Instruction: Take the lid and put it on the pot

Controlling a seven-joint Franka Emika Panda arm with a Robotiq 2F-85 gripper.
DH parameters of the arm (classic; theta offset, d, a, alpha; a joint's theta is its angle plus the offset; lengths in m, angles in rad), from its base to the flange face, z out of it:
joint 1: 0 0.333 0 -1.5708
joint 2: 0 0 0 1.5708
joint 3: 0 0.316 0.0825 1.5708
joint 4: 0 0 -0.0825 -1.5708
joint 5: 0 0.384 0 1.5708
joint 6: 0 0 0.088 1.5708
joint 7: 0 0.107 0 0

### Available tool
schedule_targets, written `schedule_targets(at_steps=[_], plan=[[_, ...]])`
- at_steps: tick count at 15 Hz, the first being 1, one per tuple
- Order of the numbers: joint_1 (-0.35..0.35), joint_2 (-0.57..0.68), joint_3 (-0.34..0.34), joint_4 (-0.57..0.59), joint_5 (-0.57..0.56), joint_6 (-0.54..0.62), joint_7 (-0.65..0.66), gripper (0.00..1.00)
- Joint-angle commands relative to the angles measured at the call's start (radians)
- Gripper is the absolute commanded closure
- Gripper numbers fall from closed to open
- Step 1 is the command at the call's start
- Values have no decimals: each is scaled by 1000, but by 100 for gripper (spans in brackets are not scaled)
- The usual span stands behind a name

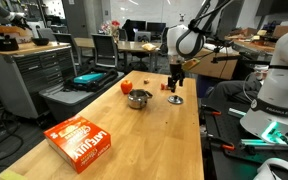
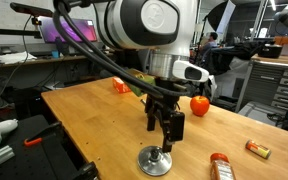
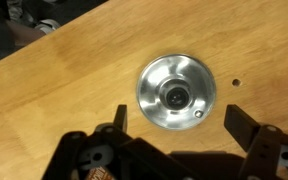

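Note:
To put the lid on the pot, my gripper next needs to grip the lid's dark knob from above. That keeps the disc flat and the lid's rim free.
The lid is a flat round silvery disc with a dark knob, lying on the wooden table. It also shows in both exterior views. My gripper is open and empty, hovering just above the lid with a finger on each side of it; it shows in both exterior views. The small steel pot stands on the table a little away from the lid, beside a red round object.
An orange carton lies near the table's front end. The red round object, a spice jar with a red cap and a small tube lie on the table. The table edge is close to the lid.

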Motion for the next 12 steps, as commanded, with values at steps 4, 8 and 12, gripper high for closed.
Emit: schedule_targets(at_steps=[4,8,12], plan=[[28,80,-44,24,-107,54,32,0],[36,105,-52,26,-135,79,29,0],[51,119,-45,23,-139,95,18,0]])
